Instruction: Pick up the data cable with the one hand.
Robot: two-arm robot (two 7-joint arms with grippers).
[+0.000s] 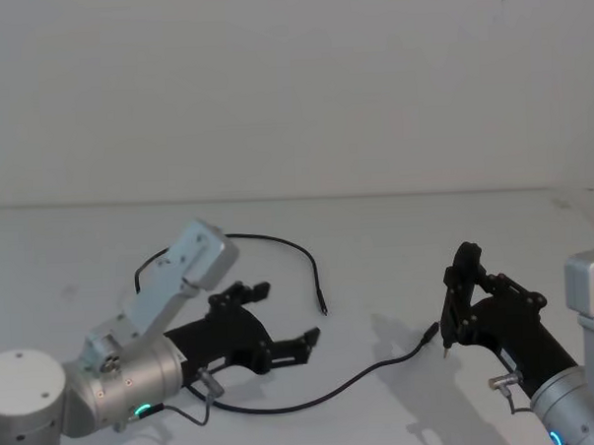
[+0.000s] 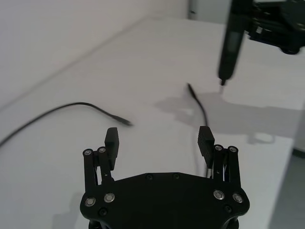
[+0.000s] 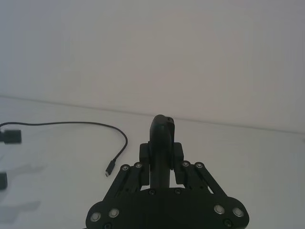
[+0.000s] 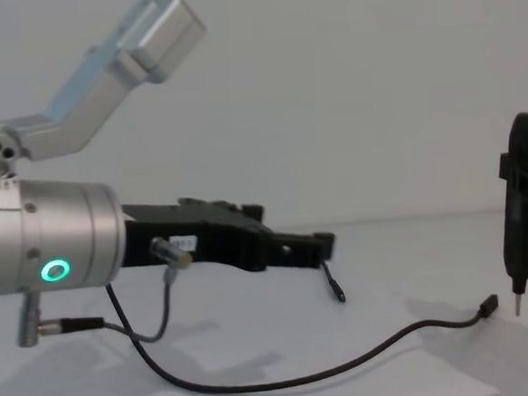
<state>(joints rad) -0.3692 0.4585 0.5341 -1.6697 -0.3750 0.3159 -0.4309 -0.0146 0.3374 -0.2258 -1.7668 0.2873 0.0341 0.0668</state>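
My left gripper should grab the data cable next by the bare cord behind its plug [image 4: 416, 327], because the tool's pale tip [image 4: 517, 306] hangs close beside the plug.
The data cable [image 1: 314, 391] lies loose on the white table [image 1: 396, 238], a long thin black line. One plug [image 1: 323, 310] ends an arc at mid-table; the other plug [image 1: 432, 329] lies near the right arm. My left gripper [image 1: 281, 317] hovers low between the two stretches, open and holding nothing. In the left wrist view one cable stretch [image 2: 204, 112] runs beside one of its fingers [image 2: 206, 138], and the other end [image 2: 125, 122] lies ahead. My right gripper [image 1: 464, 289] is shut on a black pen-like tool [image 4: 520, 225], whose pale tip points down near a plug [image 4: 489, 306].
A plain white wall [image 1: 291, 85] stands behind the table. The table's edge [image 2: 291, 143] shows in the left wrist view. A short grey wire [image 4: 167, 295] with metal plugs hangs from the left wrist, just above the cable.
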